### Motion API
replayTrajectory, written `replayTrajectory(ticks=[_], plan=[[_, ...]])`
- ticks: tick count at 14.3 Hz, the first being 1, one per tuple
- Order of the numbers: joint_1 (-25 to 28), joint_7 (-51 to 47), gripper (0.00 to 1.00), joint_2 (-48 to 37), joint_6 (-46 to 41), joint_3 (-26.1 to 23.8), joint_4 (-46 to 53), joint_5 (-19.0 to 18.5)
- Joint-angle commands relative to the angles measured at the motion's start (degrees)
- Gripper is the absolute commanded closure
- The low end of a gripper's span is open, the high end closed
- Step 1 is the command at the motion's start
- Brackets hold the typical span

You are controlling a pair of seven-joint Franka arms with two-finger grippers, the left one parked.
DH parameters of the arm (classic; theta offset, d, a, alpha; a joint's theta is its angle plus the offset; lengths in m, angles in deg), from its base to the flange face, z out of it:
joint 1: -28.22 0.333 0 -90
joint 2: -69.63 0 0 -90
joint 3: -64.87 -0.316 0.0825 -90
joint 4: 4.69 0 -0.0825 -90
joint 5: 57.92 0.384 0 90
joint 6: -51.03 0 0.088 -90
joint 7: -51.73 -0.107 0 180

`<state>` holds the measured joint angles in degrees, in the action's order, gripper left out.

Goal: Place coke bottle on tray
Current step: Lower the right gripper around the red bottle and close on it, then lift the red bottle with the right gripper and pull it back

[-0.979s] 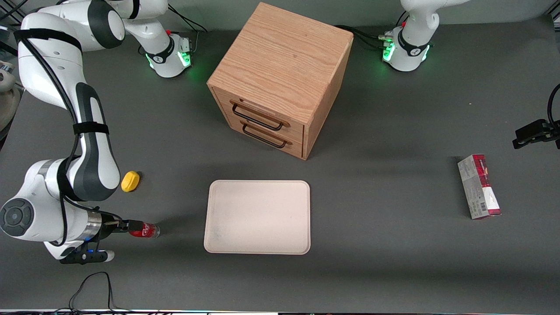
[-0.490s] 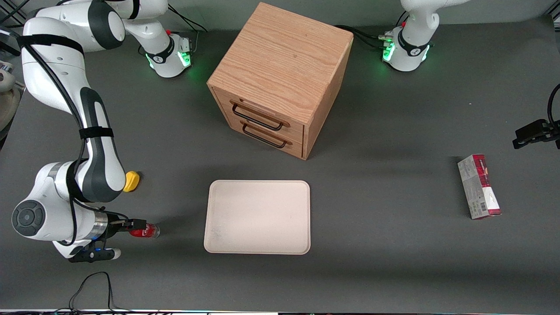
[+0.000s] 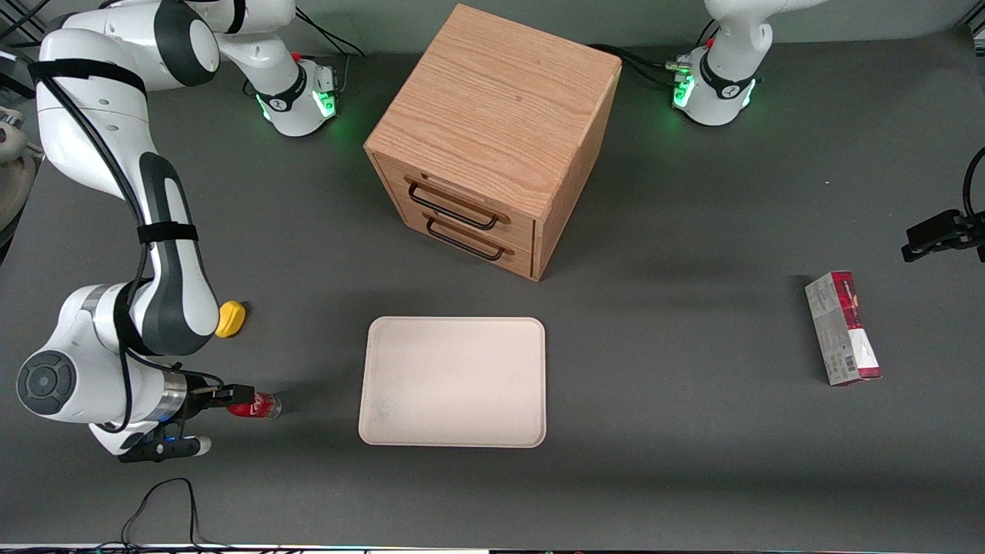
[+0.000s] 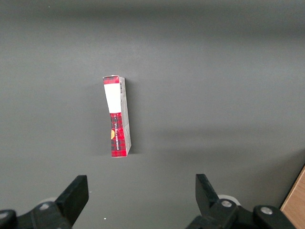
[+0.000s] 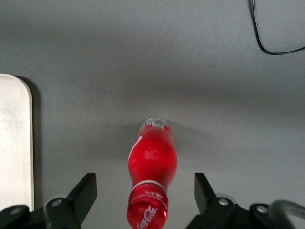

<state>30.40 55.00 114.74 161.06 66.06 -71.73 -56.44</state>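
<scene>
Next, my right gripper should grab the coke bottle by its end with the cap to place the bottle on the cream-white tray.
The coke bottle stands upright on the dark table, toward the working arm's end, with its cap up. My right gripper is low at the bottle's cap end. In the right wrist view the gripper is open, with one finger on each side of the bottle and neither touching it. The cream-white tray lies flat and bare a short way from the bottle's base. Its rounded edge shows in the right wrist view.
A yellow lemon-shaped thing lies beside my forearm, farther from the camera than the bottle. A wooden two-drawer cabinet stands farther back than the tray. A red-and-grey carton lies toward the parked arm's end. A black cable loops near the table's front edge.
My right arm's wrist and elbow shifted a little toward the tray, then eased back slightly. The gripper stays at the bottle's cap end. The bottle has not moved.
</scene>
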Motion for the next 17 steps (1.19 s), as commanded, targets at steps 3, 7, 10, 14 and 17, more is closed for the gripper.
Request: replayTrajectory(ticks=[3,7,10,14,17], plan=[[0.11,1.39,0.53,-1.86,-0.43,0.31,-1.16,0.19],[0.19,1.48,1.0,-2.48,-2.01,0.4,-1.25,-0.86],[0.28,1.31,1.0,-2.65,-2.72,0.4,-1.16,-1.04],[0.46,0.51,1.0,-6.42,-8.58,0.4,-0.72,-1.21],[0.72,-0.89,1.0,-10.29,-17.1,0.4,1.9,-2.36]])
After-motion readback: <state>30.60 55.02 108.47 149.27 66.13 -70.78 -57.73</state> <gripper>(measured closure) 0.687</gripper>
